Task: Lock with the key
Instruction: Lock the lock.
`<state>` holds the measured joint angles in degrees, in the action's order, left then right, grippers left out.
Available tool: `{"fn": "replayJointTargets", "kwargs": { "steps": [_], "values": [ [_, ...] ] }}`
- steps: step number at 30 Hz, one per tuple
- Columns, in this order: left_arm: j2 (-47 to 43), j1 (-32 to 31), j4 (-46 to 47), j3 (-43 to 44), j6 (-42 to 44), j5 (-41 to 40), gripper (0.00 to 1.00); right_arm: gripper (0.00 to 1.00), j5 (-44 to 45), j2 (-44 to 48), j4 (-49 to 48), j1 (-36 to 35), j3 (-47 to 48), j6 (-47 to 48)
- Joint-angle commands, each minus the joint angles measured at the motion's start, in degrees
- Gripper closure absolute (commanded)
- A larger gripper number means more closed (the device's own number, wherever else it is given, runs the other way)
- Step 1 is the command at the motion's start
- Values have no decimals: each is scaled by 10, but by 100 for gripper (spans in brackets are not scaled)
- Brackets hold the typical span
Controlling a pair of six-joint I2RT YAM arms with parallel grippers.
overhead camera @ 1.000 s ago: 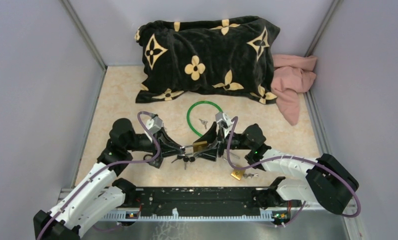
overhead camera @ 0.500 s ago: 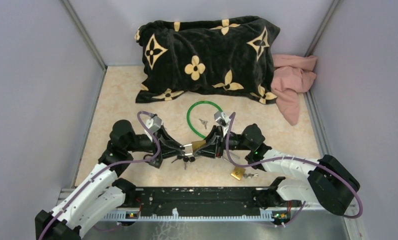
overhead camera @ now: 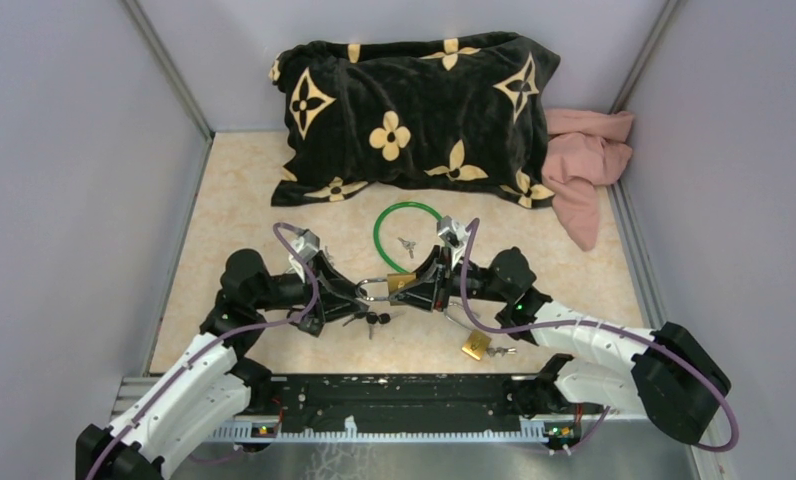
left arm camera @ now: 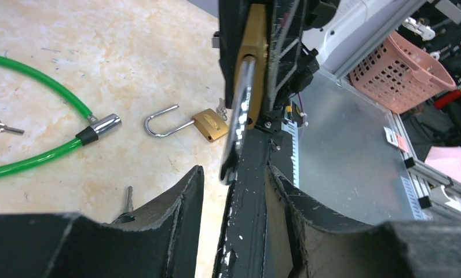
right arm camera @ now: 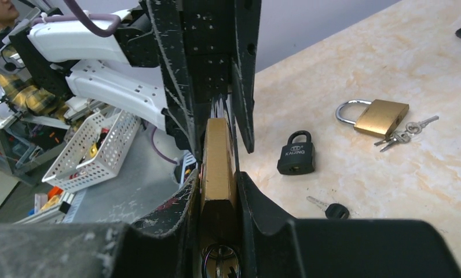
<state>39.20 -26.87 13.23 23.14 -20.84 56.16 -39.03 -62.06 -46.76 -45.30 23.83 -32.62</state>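
The brass padlock needs its shackle pushed into its body for locking, so next my left gripper should grab its silver shackle (left arm camera: 238, 119) at its curved end (left arm camera: 229, 168).
My right gripper (overhead camera: 411, 287) is shut on the flat sides of a brass padlock (right arm camera: 218, 156), held high above the table. A key ring (right arm camera: 219, 262) shows at the padlock's bottom end, deep between the fingers. The silver shackle (left arm camera: 238, 119) points toward my left gripper (overhead camera: 354, 295). That gripper (left arm camera: 231, 171) stands open, its fingers (left arm camera: 185, 200) on either side of the shackle's tip, not clamping it. A loose black-headed key (right arm camera: 328, 208) lies on the table beneath.
A second brass padlock (overhead camera: 474, 347) with open shackle and keys lies near the right arm. A small black padlock (right arm camera: 296, 153) lies below the grippers. The green cable lock (overhead camera: 406, 232) with small keys (overhead camera: 406, 243), a black pillow (overhead camera: 414, 105) and pink cloth (overhead camera: 584, 165) lie beyond.
My left gripper has opened off the shackle and drawn back slightly left. My right gripper has closed on the brass padlock and shifted a little up and right with it.
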Motion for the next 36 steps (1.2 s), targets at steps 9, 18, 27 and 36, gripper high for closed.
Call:
{"fn": "replayJointTargets", "kwargs": {
  "steps": [9,18,27,36],
  "values": [
    [0,16,146,-25,-104,-7,58,100,8,13,-105,-1,47,-24],
    [19,13,178,-23,-117,-1,74,100,9,7,-99,-6,53,-22],
    [29,4,191,-14,-120,13,100,100,26,-10,-81,-18,62,3],
    [45,-26,212,0,-115,17,100,100,67,-85,-128,-39,66,18]
  ]
}}
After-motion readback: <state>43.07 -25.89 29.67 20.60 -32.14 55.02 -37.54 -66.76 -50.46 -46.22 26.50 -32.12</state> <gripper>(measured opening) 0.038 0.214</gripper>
